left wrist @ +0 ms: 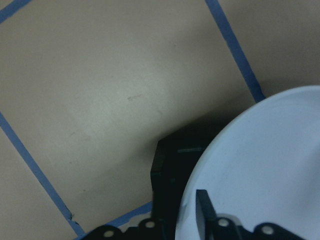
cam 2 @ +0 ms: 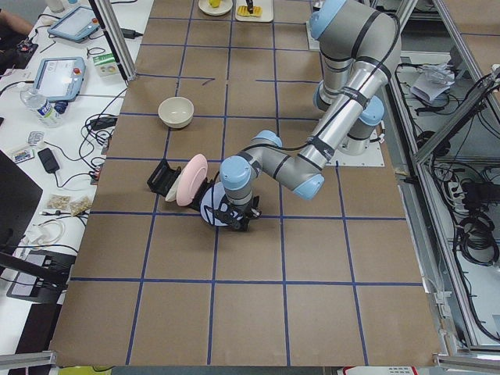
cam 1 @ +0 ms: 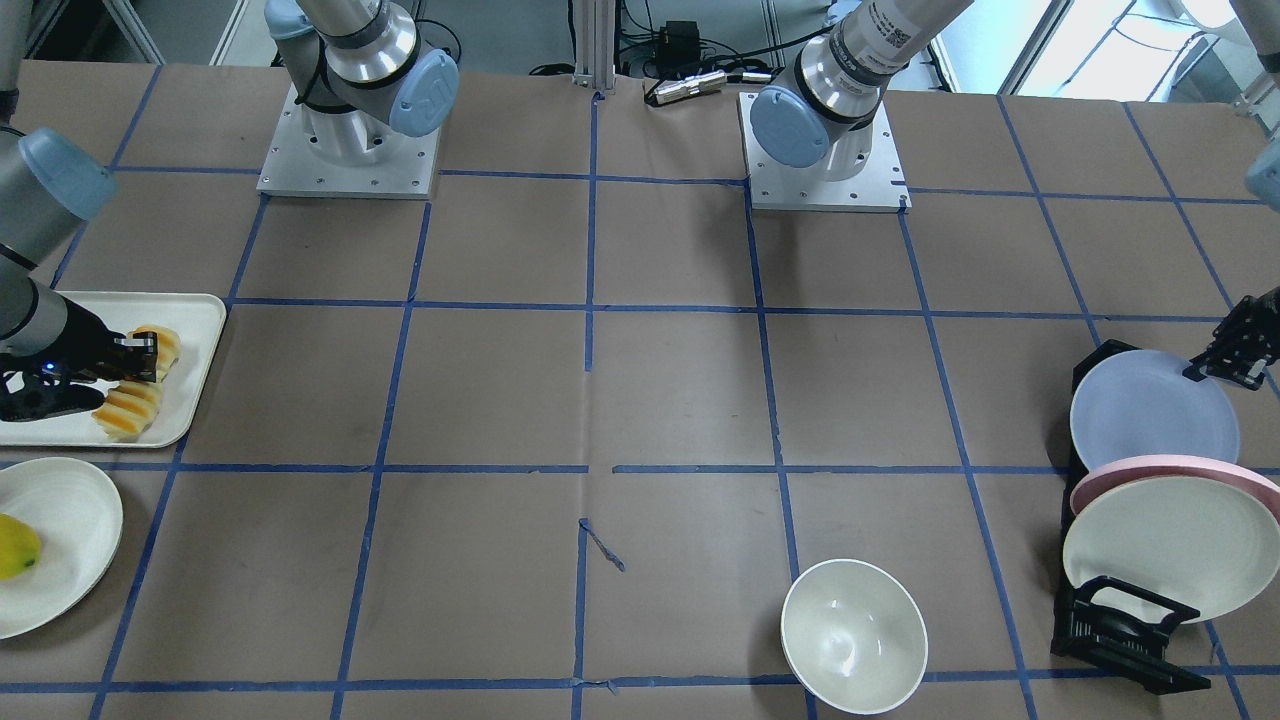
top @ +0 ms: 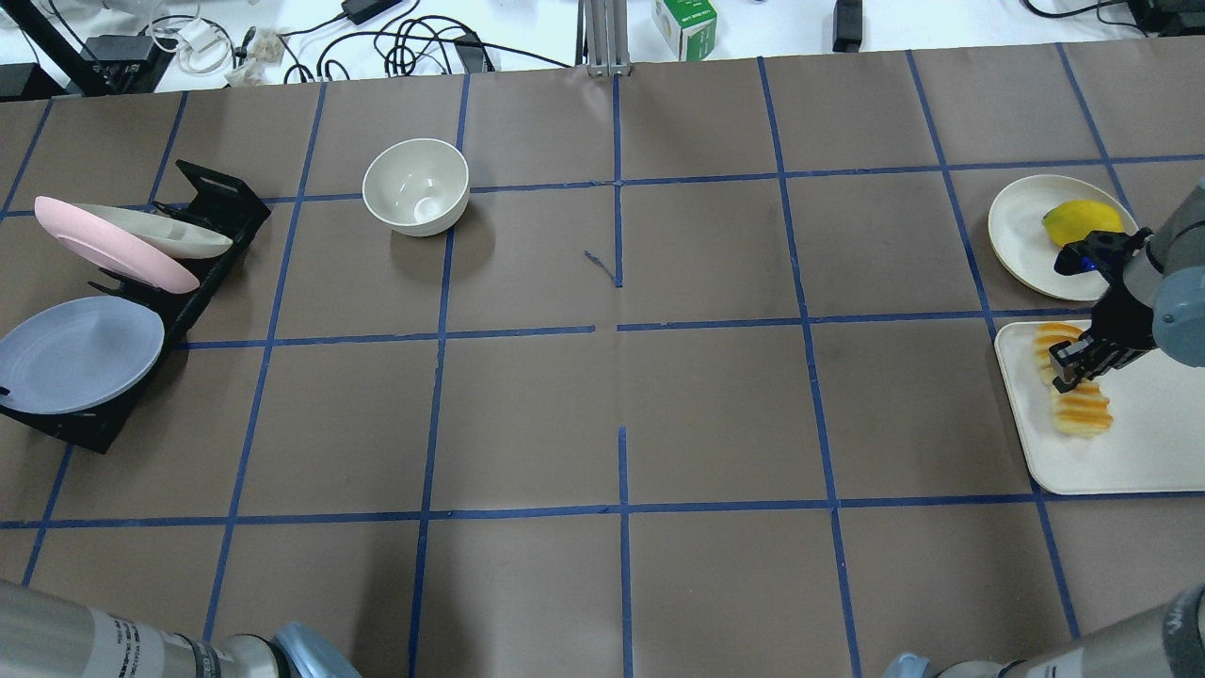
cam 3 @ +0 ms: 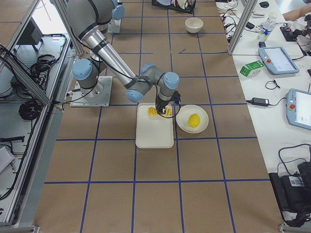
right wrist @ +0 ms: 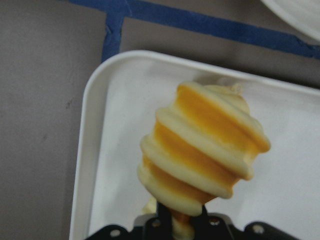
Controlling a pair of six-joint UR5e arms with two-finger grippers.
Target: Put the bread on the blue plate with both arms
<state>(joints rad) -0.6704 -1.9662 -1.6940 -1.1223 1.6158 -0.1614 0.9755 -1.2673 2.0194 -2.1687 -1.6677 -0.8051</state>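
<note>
My left gripper should next take hold of the blue plate by its rim [cam 1: 1182, 367] to set the blue plate out for the bread [cam 1: 130, 405].
The bread [cam 1: 130, 405], a ridged orange-yellow loaf, lies on a white tray [cam 1: 190, 320] at the table's end; it also shows in the overhead view [top: 1083, 410] and fills the right wrist view [right wrist: 200, 145]. My right gripper [cam 1: 140, 365] is shut across its middle. The blue plate [cam 1: 1150, 420] leans in a black rack [cam 1: 1120, 630] at the other end. My left gripper [cam 1: 1215, 370] is at its rim, part open. In the left wrist view one finger [left wrist: 202, 210] lies over the plate's face [left wrist: 270, 165]; the other finger is outside its rim.
A pink plate [cam 1: 1170, 470] and a cream plate [cam 1: 1170, 550] stand in the same rack in front of the blue one. A cream bowl [cam 1: 853, 635] sits mid-table. A cream plate [cam 1: 60, 540] with a yellow fruit [cam 1: 15, 545] lies beside the tray.
</note>
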